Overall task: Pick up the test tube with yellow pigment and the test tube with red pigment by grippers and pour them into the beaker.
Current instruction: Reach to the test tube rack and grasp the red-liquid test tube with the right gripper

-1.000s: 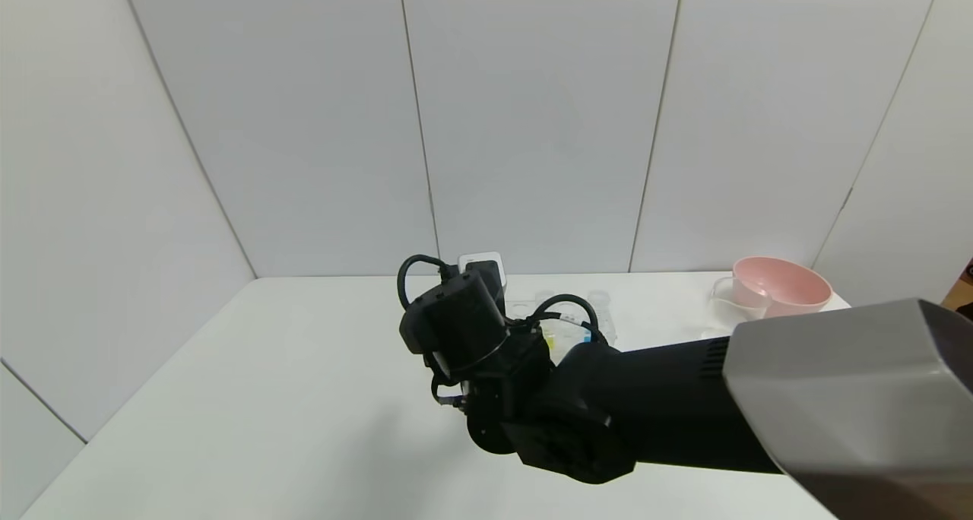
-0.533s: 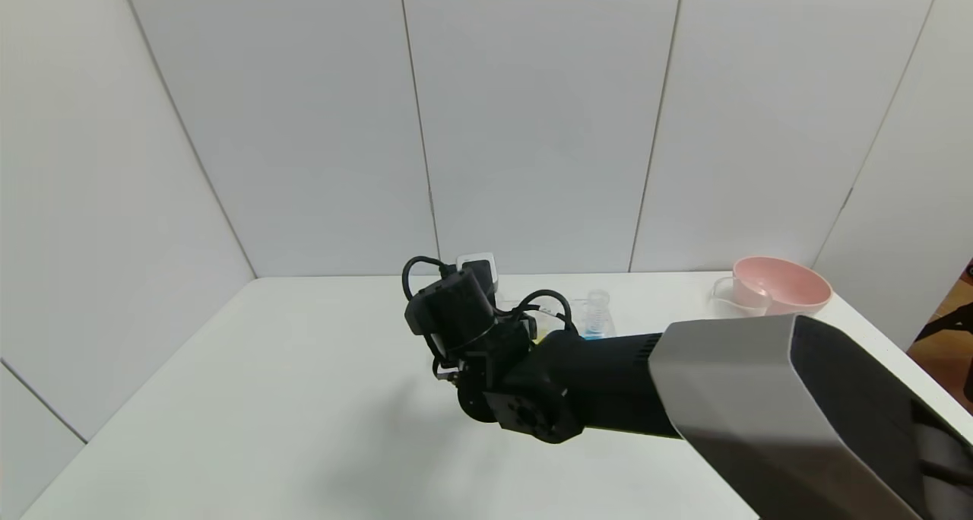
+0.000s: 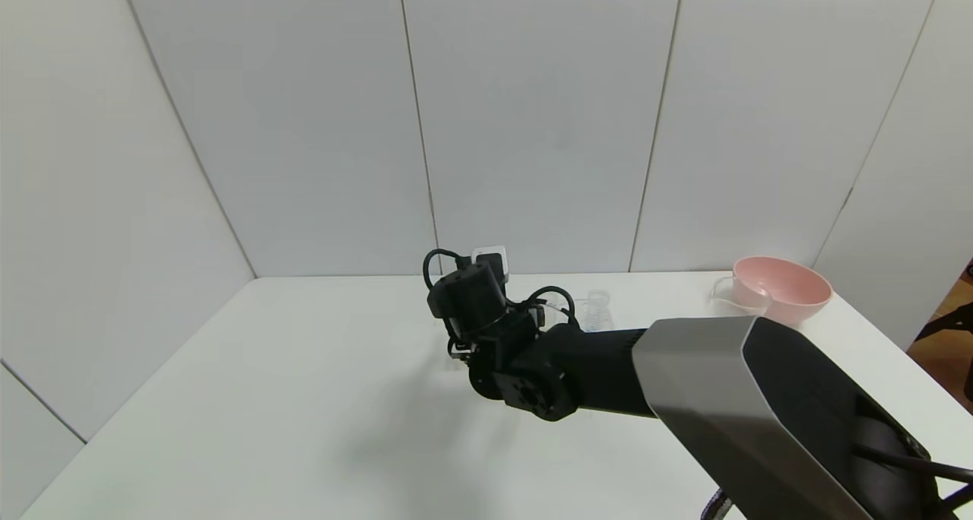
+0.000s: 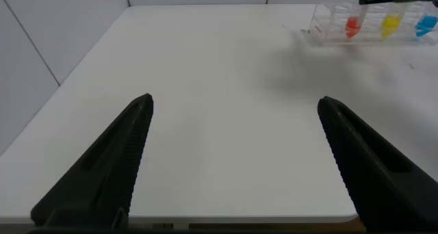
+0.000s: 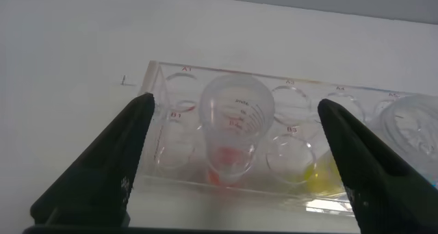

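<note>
My right gripper's fingers stand beside the clear tube above its red liquid [image 5: 226,167] and closing now would catch the tube, so it is time to close.
A clear rack [image 5: 205,186] holds the tubes. The test tube with red pigment [image 5: 236,128] stands upright in it, red liquid at its bottom. My right gripper [image 5: 236,104] hovers open just above, one finger on each side of that tube and apart from it. The test tube with yellow pigment [image 5: 320,176] stands two slots over, and from the left wrist view it is the middle of three tubes [image 4: 390,25], with the red one [image 4: 352,27] beside it. The beaker [image 3: 731,296] stands far right by the pink bowl. My left gripper [image 4: 235,104] is open over bare table near the front edge.
A tube with blue liquid [image 3: 598,312] stands in the same rack, on the yellow tube's far side. The pink bowl [image 3: 783,284] sits at the table's back right corner. My right arm [image 3: 593,368] stretches across the table's middle and hides most of the rack from the head view. White walls close the back.
My right arm has reached farther out toward the back of the table, bringing its wrist over the rack. Its gripper has stayed open.
</note>
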Tool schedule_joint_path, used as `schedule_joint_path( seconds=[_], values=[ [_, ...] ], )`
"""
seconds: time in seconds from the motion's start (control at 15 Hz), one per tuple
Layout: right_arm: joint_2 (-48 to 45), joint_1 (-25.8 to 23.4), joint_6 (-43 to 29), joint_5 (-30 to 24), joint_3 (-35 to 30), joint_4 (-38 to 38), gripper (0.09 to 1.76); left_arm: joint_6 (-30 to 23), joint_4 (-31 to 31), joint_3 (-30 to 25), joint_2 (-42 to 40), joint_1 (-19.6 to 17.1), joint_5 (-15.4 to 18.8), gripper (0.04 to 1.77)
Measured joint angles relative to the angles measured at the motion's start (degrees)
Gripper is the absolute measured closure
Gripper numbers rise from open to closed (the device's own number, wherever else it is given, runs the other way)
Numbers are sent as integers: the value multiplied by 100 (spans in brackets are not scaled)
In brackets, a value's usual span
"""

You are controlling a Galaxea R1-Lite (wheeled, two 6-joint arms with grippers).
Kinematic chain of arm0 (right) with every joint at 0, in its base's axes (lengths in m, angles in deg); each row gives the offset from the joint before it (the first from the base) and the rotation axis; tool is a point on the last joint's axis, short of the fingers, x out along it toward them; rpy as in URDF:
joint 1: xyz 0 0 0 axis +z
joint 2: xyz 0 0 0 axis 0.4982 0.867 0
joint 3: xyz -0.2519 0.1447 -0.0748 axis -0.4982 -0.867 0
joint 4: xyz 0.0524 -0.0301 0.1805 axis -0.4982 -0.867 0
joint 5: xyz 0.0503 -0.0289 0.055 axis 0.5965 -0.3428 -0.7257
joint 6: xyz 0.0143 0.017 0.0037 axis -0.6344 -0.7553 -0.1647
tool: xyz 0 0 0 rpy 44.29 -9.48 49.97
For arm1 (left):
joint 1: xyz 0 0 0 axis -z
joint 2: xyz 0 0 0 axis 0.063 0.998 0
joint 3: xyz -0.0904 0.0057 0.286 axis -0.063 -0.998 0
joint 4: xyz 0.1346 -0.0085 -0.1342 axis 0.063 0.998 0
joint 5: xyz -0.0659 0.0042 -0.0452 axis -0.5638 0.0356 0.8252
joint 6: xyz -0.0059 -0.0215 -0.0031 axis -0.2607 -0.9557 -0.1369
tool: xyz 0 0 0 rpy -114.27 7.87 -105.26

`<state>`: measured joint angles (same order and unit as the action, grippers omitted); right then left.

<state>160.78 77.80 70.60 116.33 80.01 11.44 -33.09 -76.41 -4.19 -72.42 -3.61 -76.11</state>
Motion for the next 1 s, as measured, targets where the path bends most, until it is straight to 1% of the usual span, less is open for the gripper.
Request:
schedule_joint_path(
  seconds=[0.87,0.93,1.0],
  values=[
    [28,-49,-11,-4,2,91,14,2,0,0,0,0,-2,9],
    [30,-49,-11,0,0,134,35,2,0,0,0,0,-2,9],
    [28,-46,-13,-2,-4,129,51,0,0,0,0,0,-2,9]
  ],
)
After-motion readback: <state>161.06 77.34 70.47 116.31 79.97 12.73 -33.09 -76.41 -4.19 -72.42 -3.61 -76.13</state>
